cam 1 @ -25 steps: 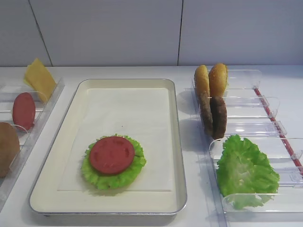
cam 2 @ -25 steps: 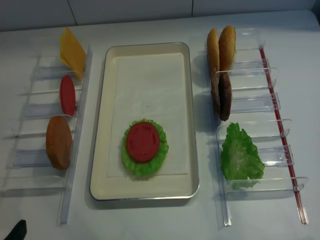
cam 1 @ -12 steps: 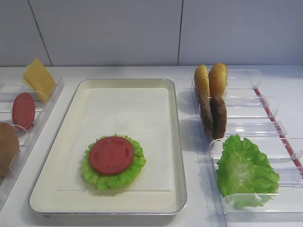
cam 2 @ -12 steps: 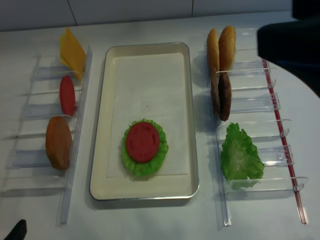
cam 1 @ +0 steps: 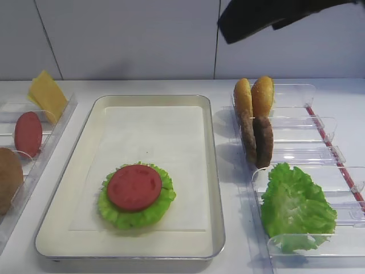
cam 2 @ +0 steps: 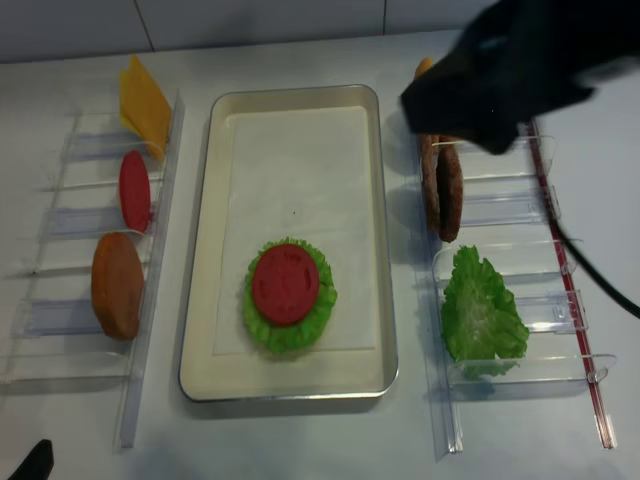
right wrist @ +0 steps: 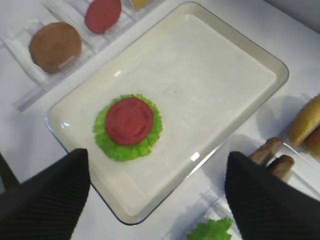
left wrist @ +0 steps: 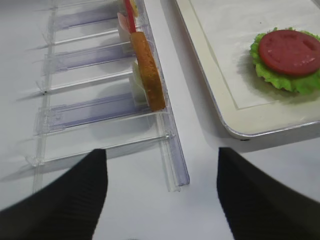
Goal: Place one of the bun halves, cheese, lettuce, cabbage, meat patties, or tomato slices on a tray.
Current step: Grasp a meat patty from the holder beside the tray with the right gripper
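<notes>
The dark brown meat patty stands on edge between the clear dividers with its top exposed, so my right gripper will grab the dark brown patty by its upright top edge.
The tray (cam 1: 211,171) holds a lettuce leaf topped by a tomato slice (cam 1: 134,187). In the right rack stand two bun halves (cam 1: 254,97) and two meat patties (cam 1: 256,140), with more lettuce (cam 1: 296,205) in front of them. The left rack carries cheese (cam 1: 48,94), a tomato slice (cam 1: 28,133) and a breaded patty (cam 1: 8,180). My right gripper (right wrist: 157,160) hangs open and empty high above the tray's near right edge; its arm (cam 2: 520,70) hides the buns in the realsense view. Low by the left rack's front end, my left gripper (left wrist: 160,165) is open and empty.
Clear plastic racks (cam 2: 500,210) flank the tray on both sides, with upright dividers (left wrist: 95,107). A red strip (cam 2: 560,260) runs along the right rack. A white wall (cam 1: 125,40) rises behind the table.
My right arm has swung in from the right and now hovers over the buns and the tray's right side. The food and the left gripper have not moved.
</notes>
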